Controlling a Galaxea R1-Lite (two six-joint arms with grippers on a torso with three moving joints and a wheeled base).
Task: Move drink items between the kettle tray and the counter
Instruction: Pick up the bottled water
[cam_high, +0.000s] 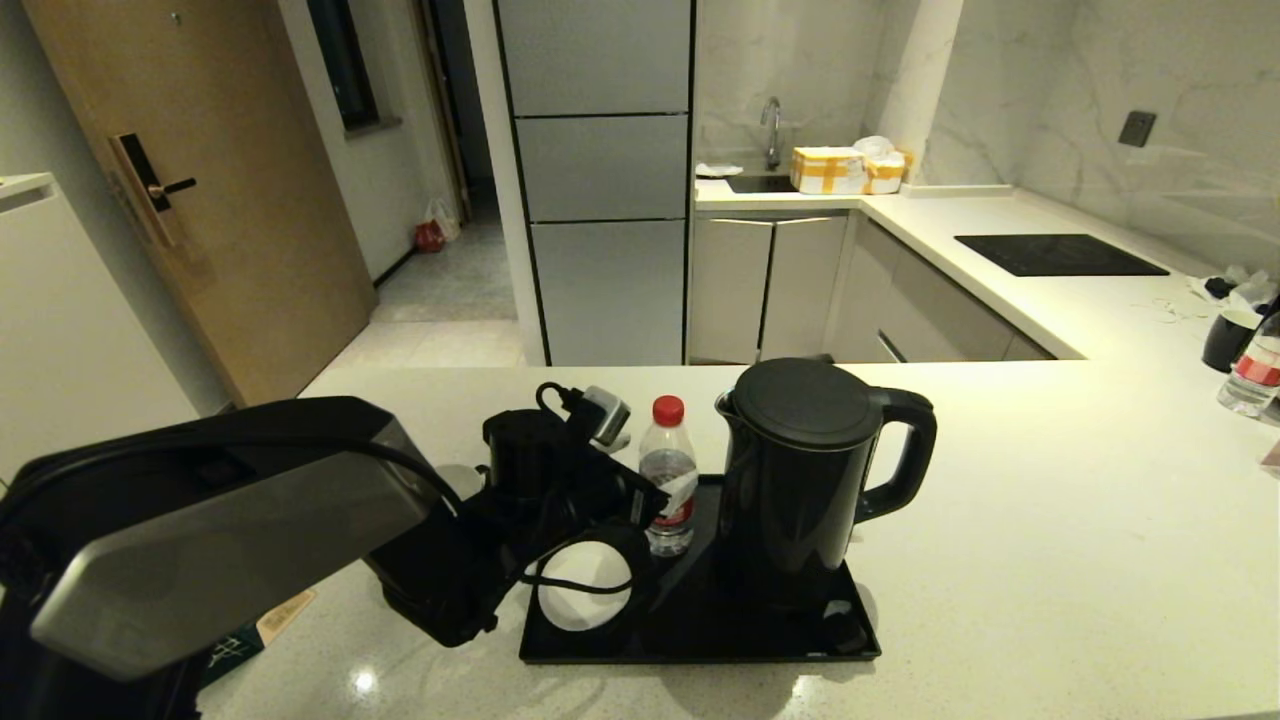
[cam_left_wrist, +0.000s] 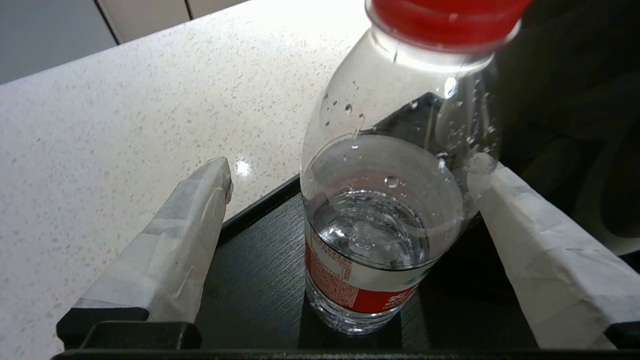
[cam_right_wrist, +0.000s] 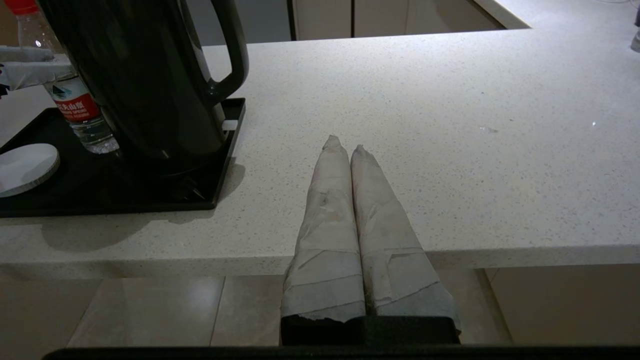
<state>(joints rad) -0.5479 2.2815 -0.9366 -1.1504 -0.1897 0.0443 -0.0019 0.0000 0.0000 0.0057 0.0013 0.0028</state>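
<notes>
My left gripper grabs the bottle by its clear upper body (cam_high: 667, 462) next, to move the drink from the kettle tray (cam_high: 700, 655) to the counter.
The clear bottle (cam_high: 667, 452) with red cap and red label stands on the glossy black kettle tray (cam_high: 700, 655), left of the tall black kettle (cam_high: 800, 470). A white saucer (cam_high: 585, 585) lies at the tray's front left. My left gripper (cam_high: 668, 495) is open astride the bottle (cam_left_wrist: 380, 210): one taped finger (cam_left_wrist: 530, 240) is at its side, the other (cam_left_wrist: 190, 220) stands apart over the tray's edge. My right gripper (cam_right_wrist: 350, 147) is shut and empty at the cream counter's (cam_right_wrist: 450, 100) front edge, right of the tray (cam_right_wrist: 150, 200) and kettle (cam_right_wrist: 140, 75).
A white-lined black mug (cam_high: 1228, 338) and a second bottle (cam_high: 1255, 375) stand on the counter at the far right. A black hob panel (cam_high: 1060, 255) lies beyond. A dark green leaflet (cam_high: 245, 640) lies under my left arm.
</notes>
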